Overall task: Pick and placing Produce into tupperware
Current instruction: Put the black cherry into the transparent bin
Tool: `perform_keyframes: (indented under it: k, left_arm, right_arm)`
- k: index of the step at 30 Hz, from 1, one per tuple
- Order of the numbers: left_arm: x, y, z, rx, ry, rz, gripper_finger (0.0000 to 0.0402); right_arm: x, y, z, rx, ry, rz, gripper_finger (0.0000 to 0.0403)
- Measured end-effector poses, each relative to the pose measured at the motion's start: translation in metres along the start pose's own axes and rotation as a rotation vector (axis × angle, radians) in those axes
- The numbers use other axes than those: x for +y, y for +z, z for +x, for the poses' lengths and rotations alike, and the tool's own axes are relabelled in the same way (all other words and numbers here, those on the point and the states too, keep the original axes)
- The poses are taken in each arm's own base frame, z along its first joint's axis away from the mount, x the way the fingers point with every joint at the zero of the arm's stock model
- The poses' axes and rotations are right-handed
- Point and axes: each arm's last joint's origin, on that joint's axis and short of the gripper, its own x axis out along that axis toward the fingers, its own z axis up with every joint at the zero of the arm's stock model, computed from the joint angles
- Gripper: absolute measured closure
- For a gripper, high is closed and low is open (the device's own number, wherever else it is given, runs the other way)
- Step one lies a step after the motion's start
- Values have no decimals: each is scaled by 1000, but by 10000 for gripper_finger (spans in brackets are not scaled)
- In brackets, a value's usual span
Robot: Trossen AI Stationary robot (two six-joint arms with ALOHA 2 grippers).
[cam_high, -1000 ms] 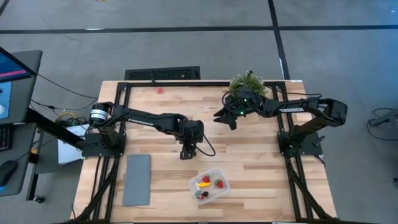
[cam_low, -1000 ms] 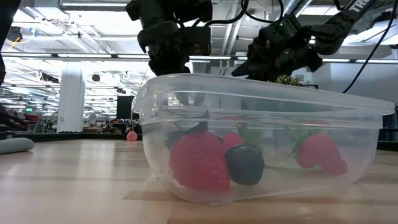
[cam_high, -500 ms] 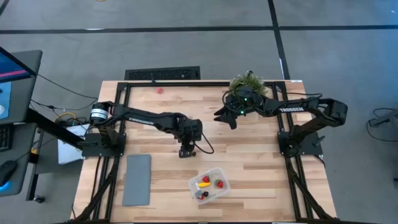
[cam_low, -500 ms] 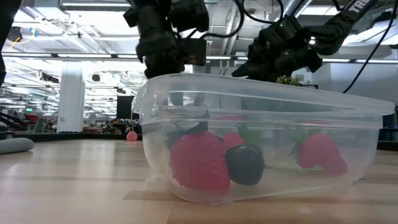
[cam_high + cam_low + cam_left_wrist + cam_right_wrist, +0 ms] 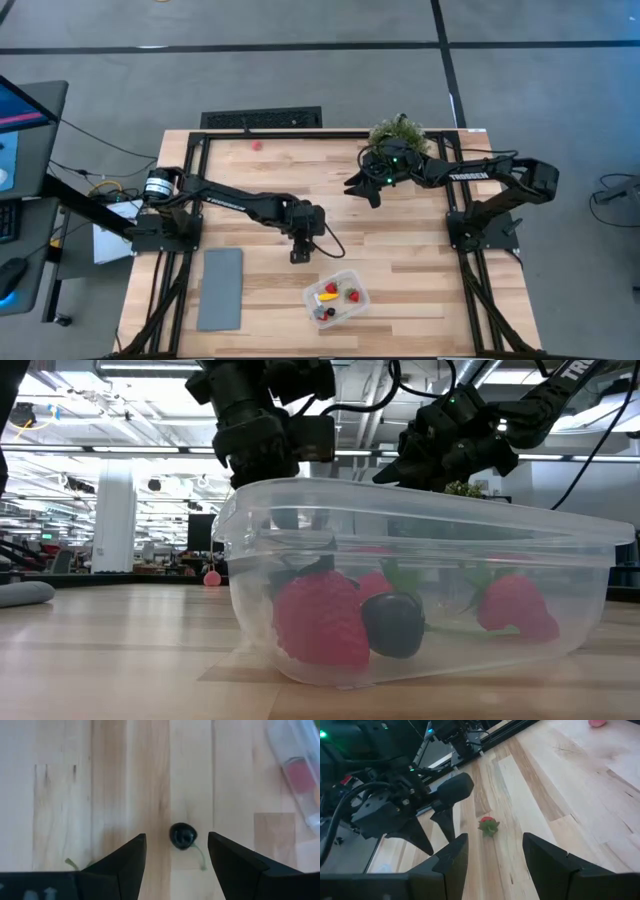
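The black berry is on the wood beyond my fingers, so it isn't time to close yet. My left gripper should first move down about 5 cm, then close on the berry.
The clear tupperware [image 5: 337, 296] stands near the table's near edge and holds red strawberries [image 5: 320, 622], a black berry [image 5: 393, 622] and a yellow piece [image 5: 327, 297]. My left gripper [image 5: 299, 257] hangs open just beyond it on the far-left side, pointing down. One black berry [image 5: 183, 835] with a green stem lies on the wood below its fingers, untouched. A loose red strawberry [image 5: 488, 826] lies on the table beside that gripper. My right gripper [image 5: 354, 189] waits open above the table by the potted plant [image 5: 400, 134].
A flat grey slab [image 5: 220, 288] lies left of the tupperware. A pale pink spot [image 5: 257, 144] sits near the far edge. Black frame rails [image 5: 190, 170] run along the table's sides. Bare wood stretches between the two grippers.
My left gripper has moved toward the table's near edge, closer to the tupperware, and stays open. The right arm and the tupperware have kept still.
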Motion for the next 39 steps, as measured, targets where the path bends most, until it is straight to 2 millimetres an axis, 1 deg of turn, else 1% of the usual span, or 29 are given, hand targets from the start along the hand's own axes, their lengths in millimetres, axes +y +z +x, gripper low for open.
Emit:
perform_keyframes:
  k: [6, 13, 23, 28, 30, 32, 39]
  left_arm:
    - [-9, 0, 15, -6, -11, -6, 198]
    - [-8, -2, 27, 19, -3, -11, 198]
    - [-13, -6, 29, 39, 28, -51, 198]
    - [-16, -11, 40, 82, 27, -70, 198]
    - [-17, -9, 45, 63, 21, -71, 198]
    - [-17, -12, 47, 87, 17, -74, 198]
    - [-16, -12, 48, 85, 25, -81, 200]
  right_arm:
    - [0, 0, 0, 1, 0, 0, 191]
    - [0, -1, 0, 5, 0, 3, 191]
    - [3, -3, 2, 21, 8, 4, 191]
    - [5, -2, 3, 17, 16, -3, 191]
    - [5, -2, 3, 15, 16, -4, 191]
    - [5, -1, 3, 9, 17, -8, 191]
    - [5, -1, 3, 10, 17, -7, 191]
